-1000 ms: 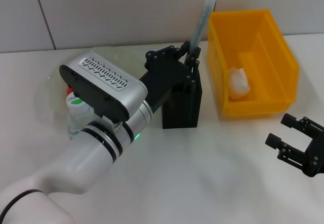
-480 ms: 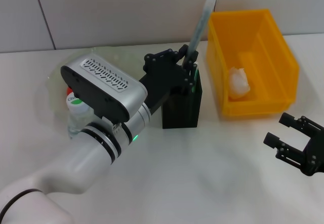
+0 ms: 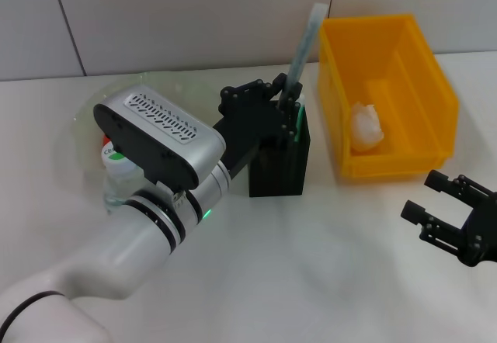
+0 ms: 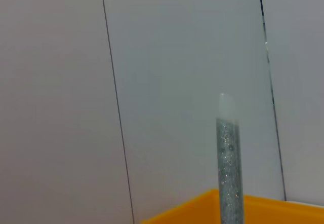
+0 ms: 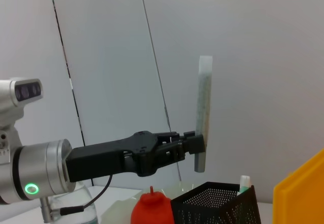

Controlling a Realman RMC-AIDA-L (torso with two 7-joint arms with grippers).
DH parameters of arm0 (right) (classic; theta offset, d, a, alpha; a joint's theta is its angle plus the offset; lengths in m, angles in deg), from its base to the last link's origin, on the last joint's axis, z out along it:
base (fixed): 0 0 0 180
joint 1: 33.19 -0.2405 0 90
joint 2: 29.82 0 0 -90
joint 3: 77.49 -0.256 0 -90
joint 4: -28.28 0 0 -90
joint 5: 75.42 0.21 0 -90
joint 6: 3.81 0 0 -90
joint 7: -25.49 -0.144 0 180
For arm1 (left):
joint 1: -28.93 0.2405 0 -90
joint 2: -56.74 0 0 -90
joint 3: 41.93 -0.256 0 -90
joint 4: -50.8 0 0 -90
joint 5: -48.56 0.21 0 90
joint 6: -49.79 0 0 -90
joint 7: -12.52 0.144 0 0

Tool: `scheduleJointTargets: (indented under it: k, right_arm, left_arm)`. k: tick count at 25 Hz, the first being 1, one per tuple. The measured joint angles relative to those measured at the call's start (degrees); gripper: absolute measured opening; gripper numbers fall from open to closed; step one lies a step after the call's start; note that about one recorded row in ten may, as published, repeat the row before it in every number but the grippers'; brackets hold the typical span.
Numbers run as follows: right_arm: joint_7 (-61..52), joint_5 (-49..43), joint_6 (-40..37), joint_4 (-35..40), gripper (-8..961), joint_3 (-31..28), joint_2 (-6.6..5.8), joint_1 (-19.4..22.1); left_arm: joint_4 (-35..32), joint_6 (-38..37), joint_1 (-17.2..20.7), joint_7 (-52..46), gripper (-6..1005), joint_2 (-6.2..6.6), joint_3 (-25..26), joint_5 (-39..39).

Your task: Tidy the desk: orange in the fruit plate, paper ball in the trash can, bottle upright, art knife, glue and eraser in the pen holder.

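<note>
My left gripper has the art knife's lower end over the opening, and the art knife would stay in the pen holder, so it is now time to open.
My left gripper is shut on the art knife, a long grey glittery rod held nearly upright, its lower end just above the black mesh pen holder. The right wrist view shows the art knife clamped above the pen holder, where a green and white tip sticks out. The paper ball lies in the yellow trash can. The orange sits in the fruit plate, with the bottle upright beside it. The eraser is hidden. My right gripper is open at the front right.
My left arm spans the table's left half and hides much of the plate and bottle. The trash can stands close to the pen holder's right side. A panelled wall runs behind the table.
The art knife's top has sunk a little and shifted left with my left gripper. My right gripper has drifted slightly left.
</note>
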Motion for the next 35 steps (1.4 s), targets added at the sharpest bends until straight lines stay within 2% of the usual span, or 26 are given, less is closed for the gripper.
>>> scheduleJointTargets:
  k: [17, 25, 26, 29, 30, 31, 35]
  right_arm:
    - [0.0, -0.1, -0.5, 0.0, 727, 0.1, 0.00, 0.0]
    - [-0.1, -0.1, -0.6, 0.0, 727, 0.1, 0.00, 0.2]
    - [-0.1, 0.0, -0.7, -0.1, 727, 0.1, 0.00, 0.2]
    - [-0.1, 0.1, -0.9, -0.2, 726, 0.0, 0.00, 0.3]
    - [-0.1, 0.2, -1.2, -0.3, 726, -0.2, 0.00, 0.3]
    - [-0.1, 0.2, -1.2, -0.3, 726, -0.2, 0.00, 0.3]
    - [-0.2, 0.3, -1.4, -0.5, 726, -0.3, -0.09, 0.0]
  left_arm:
    - [-0.2, -1.2, -0.8, 0.1, 189, 0.00, 0.0, -1.7]
    - [-2.9, 0.3, 0.9, 0.2, 404, 0.10, -0.6, 0.1]
    - [-8.3, -0.5, 4.0, 0.2, 443, 0.85, -0.2, 4.7]
    - [-17.9, -6.3, 8.5, 0.2, 545, 2.66, 1.2, 12.5]
    - [-22.8, -10.0, 10.8, 0.2, 580, 3.73, 1.7, 14.8]
    - [-22.8, -10.0, 10.8, 0.2, 614, 3.73, 1.7, 14.8]
    - [-33.9, -17.5, 14.7, 0.2, 749, 7.51, 2.3, 15.8]
